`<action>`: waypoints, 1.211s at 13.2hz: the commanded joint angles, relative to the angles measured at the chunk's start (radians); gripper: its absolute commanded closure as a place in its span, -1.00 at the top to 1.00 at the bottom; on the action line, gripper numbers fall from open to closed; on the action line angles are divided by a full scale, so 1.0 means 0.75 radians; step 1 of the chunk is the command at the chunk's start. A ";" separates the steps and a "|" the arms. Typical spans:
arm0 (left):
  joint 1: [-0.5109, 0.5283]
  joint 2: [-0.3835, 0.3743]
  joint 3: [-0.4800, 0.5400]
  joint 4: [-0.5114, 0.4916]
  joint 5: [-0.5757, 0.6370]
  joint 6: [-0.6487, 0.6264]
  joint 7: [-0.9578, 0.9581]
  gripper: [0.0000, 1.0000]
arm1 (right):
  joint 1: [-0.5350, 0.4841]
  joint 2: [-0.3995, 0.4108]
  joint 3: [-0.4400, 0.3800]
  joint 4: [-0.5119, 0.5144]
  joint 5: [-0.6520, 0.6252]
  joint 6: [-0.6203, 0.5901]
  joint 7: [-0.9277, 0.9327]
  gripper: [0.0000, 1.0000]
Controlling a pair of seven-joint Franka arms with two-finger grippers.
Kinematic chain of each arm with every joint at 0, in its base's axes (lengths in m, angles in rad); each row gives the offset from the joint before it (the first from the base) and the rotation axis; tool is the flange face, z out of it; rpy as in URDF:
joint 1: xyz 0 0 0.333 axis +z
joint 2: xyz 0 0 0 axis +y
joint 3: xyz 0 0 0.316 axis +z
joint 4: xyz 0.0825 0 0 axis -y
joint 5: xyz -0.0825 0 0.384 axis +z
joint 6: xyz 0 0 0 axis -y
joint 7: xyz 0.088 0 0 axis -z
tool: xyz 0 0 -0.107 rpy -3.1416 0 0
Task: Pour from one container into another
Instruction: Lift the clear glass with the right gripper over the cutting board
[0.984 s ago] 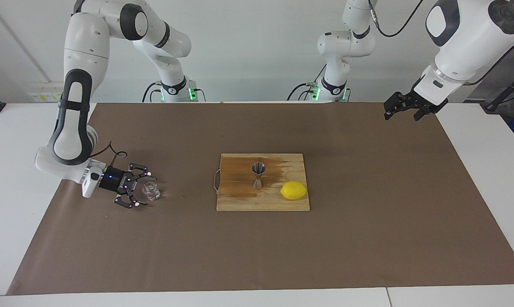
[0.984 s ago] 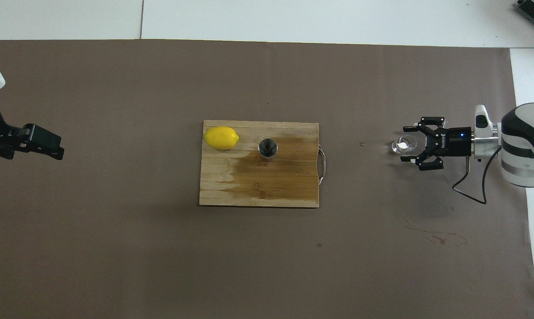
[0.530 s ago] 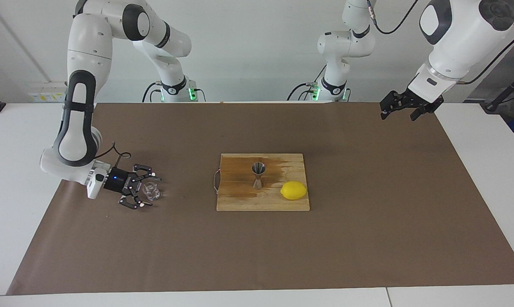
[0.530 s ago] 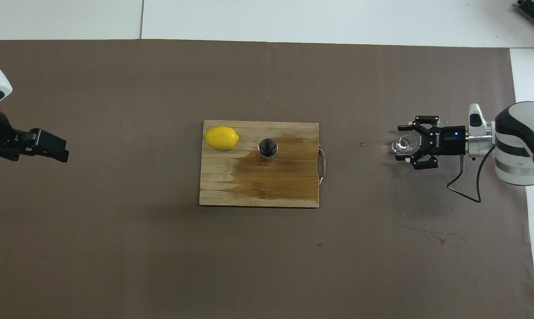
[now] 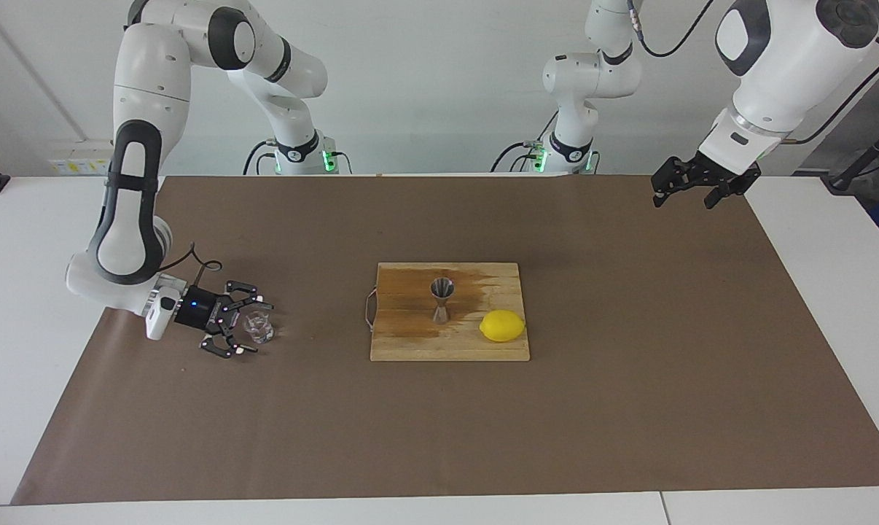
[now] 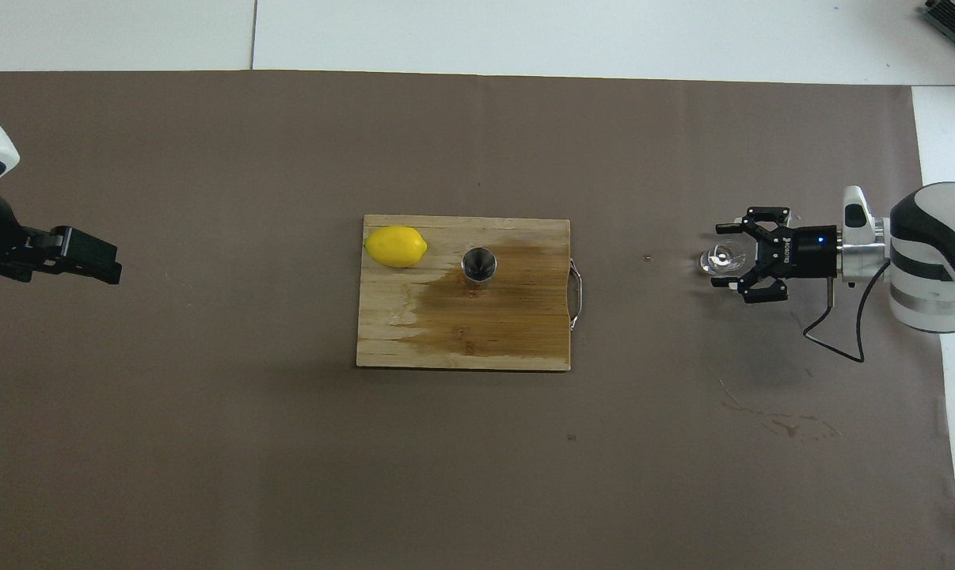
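Note:
My right gripper closes on the clear glass cup (image 5: pixel 259 328) now, since its fingers stand on both sides and closing now would catch the cup.
The tiny clear glass cup (image 5: pixel 259 328) (image 6: pixel 720 258) stands on the brown paper toward the right arm's end of the table. My right gripper (image 5: pixel 253 327) (image 6: pixel 724 256) lies low and level there, open, with one finger on each side of the cup. The steel hourglass jigger (image 5: pixel 441 299) (image 6: pixel 478 264) stands upright on the wooden cutting board (image 5: pixel 447 348) (image 6: pixel 462 344) at mid-table. My left gripper (image 5: pixel 684 191) (image 6: pixel 104 265) hangs open and empty in the air over the paper at the left arm's end.
A yellow lemon (image 5: pixel 502 325) (image 6: pixel 396 246) lies on the board beside the jigger, toward the left arm's end. The board has a dark wet patch and a metal handle (image 6: pixel 576 294). A faint stain (image 6: pixel 786 427) marks the paper.
My right gripper has barely shifted around the cup, which has not moved. The left gripper has drifted slightly in the air.

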 commanded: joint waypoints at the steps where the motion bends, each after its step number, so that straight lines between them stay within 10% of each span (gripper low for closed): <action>1: -0.012 -0.046 0.009 -0.057 0.028 0.033 0.000 1.00 | -0.015 0.012 0.007 0.011 -0.020 0.000 -0.038 0.87; 5: -0.012 -0.048 0.009 -0.059 0.028 0.023 0.002 1.00 | -0.017 0.012 0.005 0.015 -0.024 0.000 -0.038 0.75; 10: -0.012 -0.048 0.009 -0.059 0.028 0.023 0.002 1.00 | -0.017 0.014 0.007 0.025 -0.036 0.008 -0.030 0.08; 16: -0.012 -0.048 0.007 -0.059 0.028 0.023 0.002 1.00 | 0.012 -0.016 0.005 0.064 -0.034 0.039 0.015 -0.04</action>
